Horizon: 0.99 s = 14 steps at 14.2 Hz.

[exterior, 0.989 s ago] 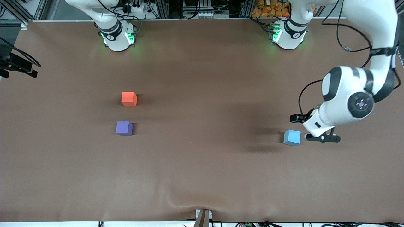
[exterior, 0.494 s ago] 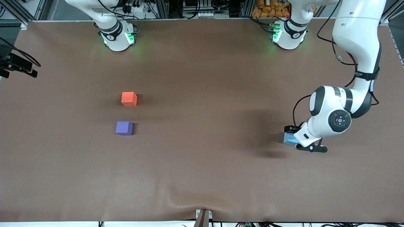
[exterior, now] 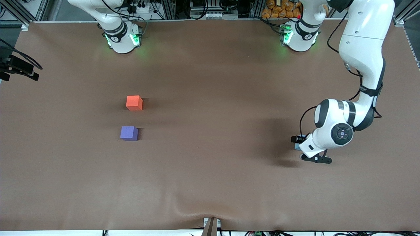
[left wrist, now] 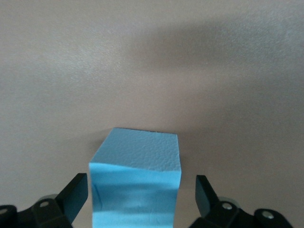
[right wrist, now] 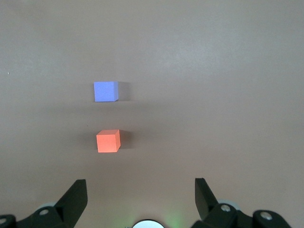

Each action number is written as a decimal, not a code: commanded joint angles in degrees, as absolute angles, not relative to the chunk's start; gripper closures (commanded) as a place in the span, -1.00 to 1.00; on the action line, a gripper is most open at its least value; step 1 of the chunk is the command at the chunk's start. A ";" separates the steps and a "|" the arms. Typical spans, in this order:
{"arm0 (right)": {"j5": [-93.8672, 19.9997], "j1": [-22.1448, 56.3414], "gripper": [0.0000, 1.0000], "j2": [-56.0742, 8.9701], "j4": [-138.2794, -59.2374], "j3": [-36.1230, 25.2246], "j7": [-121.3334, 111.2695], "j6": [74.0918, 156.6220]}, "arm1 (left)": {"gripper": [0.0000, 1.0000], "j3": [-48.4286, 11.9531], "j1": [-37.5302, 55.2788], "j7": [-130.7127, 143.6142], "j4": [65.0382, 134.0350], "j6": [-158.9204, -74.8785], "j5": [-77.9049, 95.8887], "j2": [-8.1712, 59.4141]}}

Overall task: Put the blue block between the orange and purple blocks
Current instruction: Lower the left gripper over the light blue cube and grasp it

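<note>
The fingertips of my left gripper are on either side of the block, and closing now would catch it, so my left gripper closes on the blue block [exterior: 296,146] next.
The blue block [left wrist: 137,190] sits on the table near the left arm's end. In the front view only a sliver of the blue block [exterior: 296,146] shows under the hand. My left gripper [left wrist: 141,183] is open and low, one finger on each side of the block, with a clear gap at one finger. In the front view the left gripper [exterior: 300,146] covers the block. The orange block [exterior: 134,102] and the purple block [exterior: 129,133] lie apart toward the right arm's end, the purple one nearer the front camera. My right gripper [right wrist: 141,199] is open and empty, high over the table near its base.
The brown table cover [exterior: 210,170] has a wrinkle at its front edge. My raised black right gripper is at the right arm's end of the table. The right wrist view shows the purple block [right wrist: 105,91] and orange block [right wrist: 108,140].
The left arm has swung in from beside the blue block and come down over it, so its fingers now stand on both sides of it. The right arm has not moved.
</note>
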<state>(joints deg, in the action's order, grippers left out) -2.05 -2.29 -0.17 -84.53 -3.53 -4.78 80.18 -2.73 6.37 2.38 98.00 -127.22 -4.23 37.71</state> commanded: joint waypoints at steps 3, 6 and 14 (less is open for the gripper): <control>-2.64 -3.60 -1.00 1.58 -85.96 -2.72 -4.22 80.07 | -1.00 -2.64 6.50 1.58 97.03 -127.53 -5.19 38.67; -2.64 -3.60 -1.00 1.58 -85.96 -2.72 -4.22 80.07 | -0.71 -2.64 6.50 1.58 97.21 -128.23 -5.19 38.67; -2.64 -3.60 -1.00 1.49 -85.87 -2.72 -4.13 80.24 | -0.14 -2.72 6.42 1.15 97.03 -128.32 -5.19 38.06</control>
